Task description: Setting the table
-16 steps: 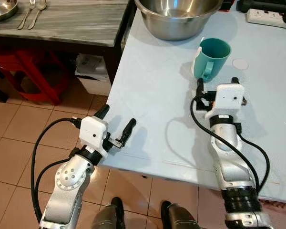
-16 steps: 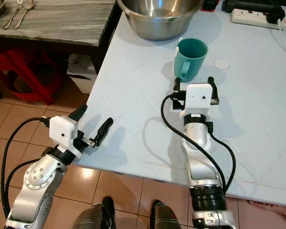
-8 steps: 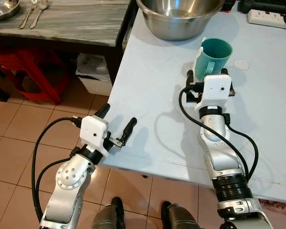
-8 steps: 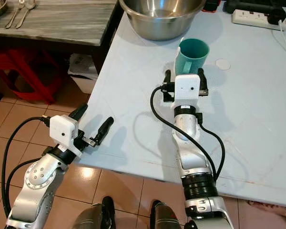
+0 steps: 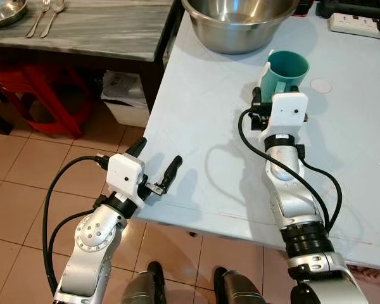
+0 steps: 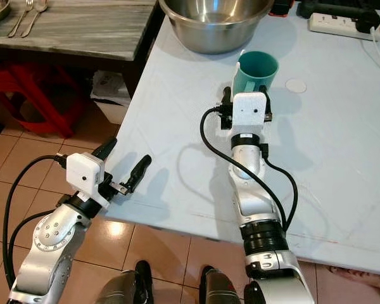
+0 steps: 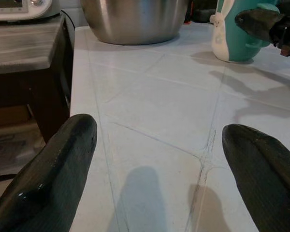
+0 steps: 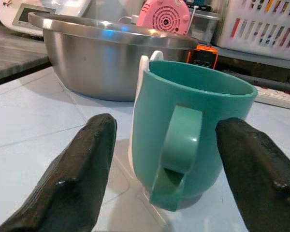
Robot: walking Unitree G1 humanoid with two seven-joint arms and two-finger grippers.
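I will next grab the teal mug by its handle (image 8: pixel 180 145) with my right gripper. Then I can bring the mug over to set the table.
A teal mug (image 5: pixel 286 68) with a white figure on its side stands upright on the pale blue table (image 5: pixel 202 120), its handle (image 8: pixel 180 145) turned towards me. My right gripper (image 5: pixel 278 98) is open right at the mug. One black finger sits on each side of the mug (image 8: pixel 188 130), neither touching it. My left gripper (image 5: pixel 157 157) hovers open and holds nothing at the table's near left edge. It looks across the tabletop at the mug (image 7: pixel 234 34).
A large steel bowl (image 5: pixel 237 22) stands just behind the mug. A white power strip (image 5: pixel 358 24) and a small white disc (image 5: pixel 320 85) lie to the right. Left of the table are a grey side table (image 5: pixel 95 28) with cutlery (image 5: pixel 44 16), a red stool (image 5: pixel 44 88) and tiled floor.
My right gripper has moved forward to the mug, so its fingers now flank it. The mug and the left arm have stayed put.
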